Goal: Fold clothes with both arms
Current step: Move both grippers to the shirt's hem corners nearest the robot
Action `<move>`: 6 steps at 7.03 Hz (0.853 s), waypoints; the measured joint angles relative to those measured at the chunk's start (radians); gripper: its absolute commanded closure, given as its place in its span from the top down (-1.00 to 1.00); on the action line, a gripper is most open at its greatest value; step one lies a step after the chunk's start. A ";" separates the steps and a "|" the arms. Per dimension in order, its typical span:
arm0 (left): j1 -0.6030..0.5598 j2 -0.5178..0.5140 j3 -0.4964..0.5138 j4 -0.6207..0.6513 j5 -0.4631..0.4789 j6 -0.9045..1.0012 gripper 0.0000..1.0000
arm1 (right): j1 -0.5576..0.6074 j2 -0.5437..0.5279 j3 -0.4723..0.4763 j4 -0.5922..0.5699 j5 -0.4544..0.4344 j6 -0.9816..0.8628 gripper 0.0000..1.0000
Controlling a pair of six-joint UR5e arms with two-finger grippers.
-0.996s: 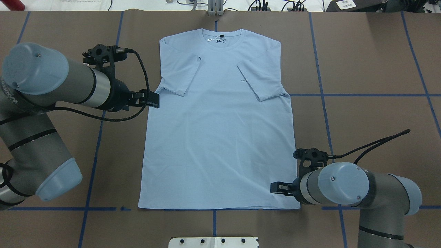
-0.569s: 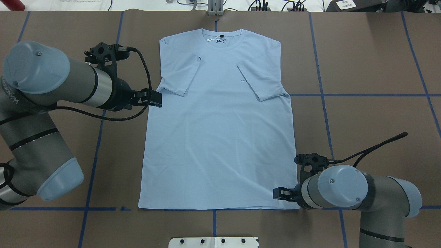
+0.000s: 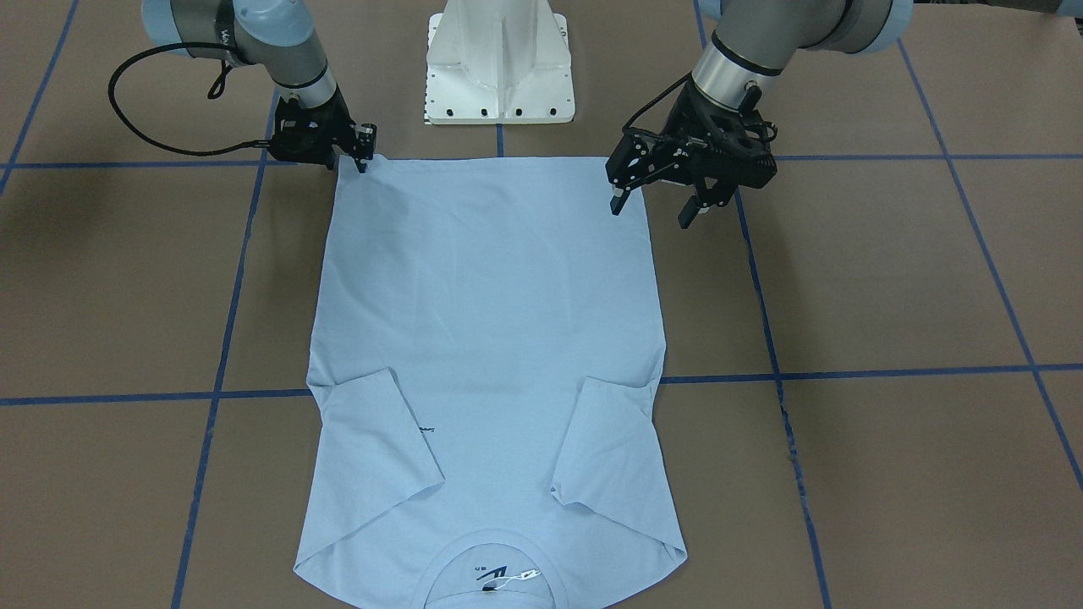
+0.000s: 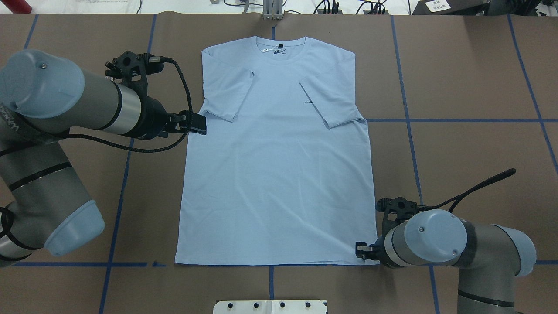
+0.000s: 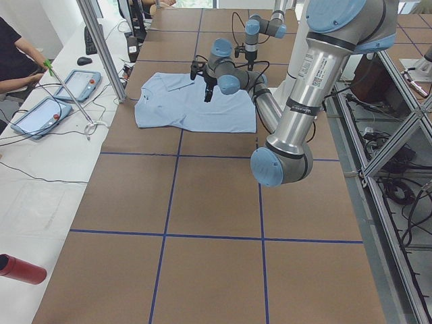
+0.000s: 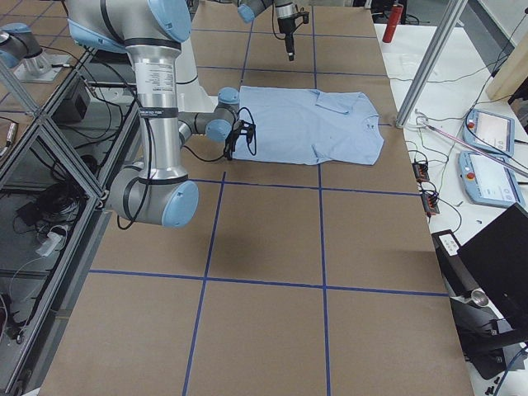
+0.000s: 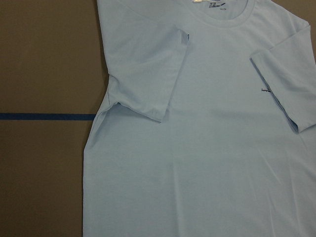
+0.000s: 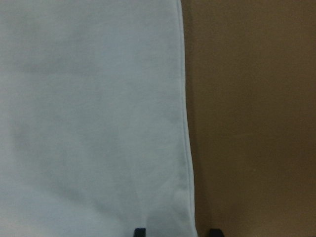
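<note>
Next, my right gripper grips the shirt by its hem corner point(image 3: 349, 167) point(image 8: 180, 224) to fold the light blue T-shirt.
The light blue T-shirt point(image 4: 279, 165) lies flat on the brown table, collar at the far end, both short sleeves folded in onto the chest. My left gripper point(image 4: 197, 123) is open and hangs well above the shirt's left side near the armpit; the front-facing view point(image 3: 650, 211) shows its fingers spread. Its wrist view shows the shirt point(image 7: 197, 148) and some of the table from above. My right gripper point(image 4: 361, 250) is closing and low at the shirt's near right hem corner point(image 3: 360, 159). In its wrist view the fingertips point(image 8: 140, 231) straddle the shirt's right edge point(image 8: 89, 113).
The white pedestal base point(image 4: 270, 306) stands at the near table edge behind the hem. Blue tape lines point(image 4: 457, 120) cross the table. A red cylinder point(image 4: 15, 6) lies at the far left corner. An operators' desk with tablets point(image 5: 74, 84) runs beyond the far edge.
My right gripper has moved right and nearer, from over the shirt's lower right part to its hem corner. My left gripper has shifted slightly right toward the shirt's edge.
</note>
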State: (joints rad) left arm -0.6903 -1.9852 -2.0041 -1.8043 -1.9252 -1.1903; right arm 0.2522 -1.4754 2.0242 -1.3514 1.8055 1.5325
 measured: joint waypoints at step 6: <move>0.066 0.041 -0.003 0.006 0.006 -0.046 1.00 | 0.013 0.000 0.084 0.003 -0.008 0.046 -1.00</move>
State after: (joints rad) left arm -0.6238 -1.9442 -2.0072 -1.7980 -1.9196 -1.2360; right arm 0.2655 -1.4751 2.1080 -1.3489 1.7970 1.5788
